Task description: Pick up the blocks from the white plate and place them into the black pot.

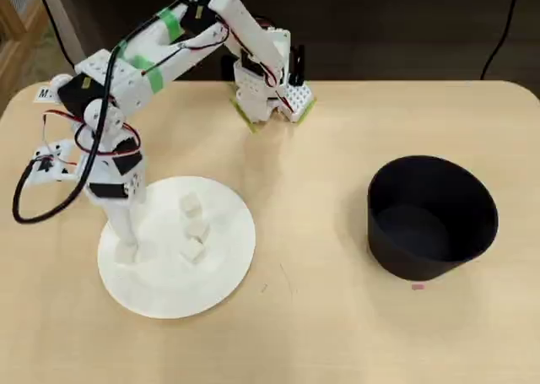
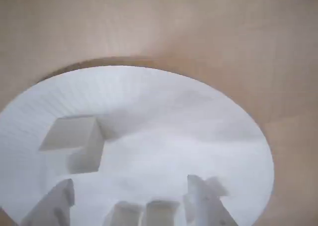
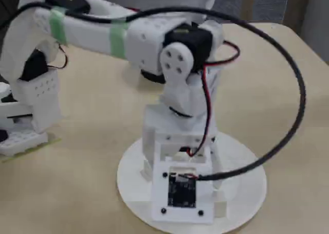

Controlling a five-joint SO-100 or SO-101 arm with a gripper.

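Note:
My gripper is to grab the whitish-grey block by its body (image 1: 126,252) next, to move it from the white plate into the black pot (image 1: 430,219).
The white plate (image 1: 228,266) lies left of the table's middle, with three small whitish blocks (image 1: 197,229) in a short column on it. My gripper (image 1: 126,247) reaches down onto the plate's left part, beside that column. In the wrist view the gripper (image 2: 129,184) is open, its white fingers (image 2: 203,201) spread over the plate (image 2: 189,116). Two blocks (image 2: 144,213) sit side by side between the fingers at the bottom edge, and another block (image 2: 74,141) lies further out on the left. The black pot (image 1: 430,219) stands far right. In the fixed view the wrist leaves the three blocks in the column in sight.
The arm's base (image 1: 270,89) stands at the table's back edge, behind the plate. Loose black and red cables (image 1: 34,190) hang off the arm to the plate's left. Bare wooden tabletop (image 1: 312,232) lies between plate and pot.

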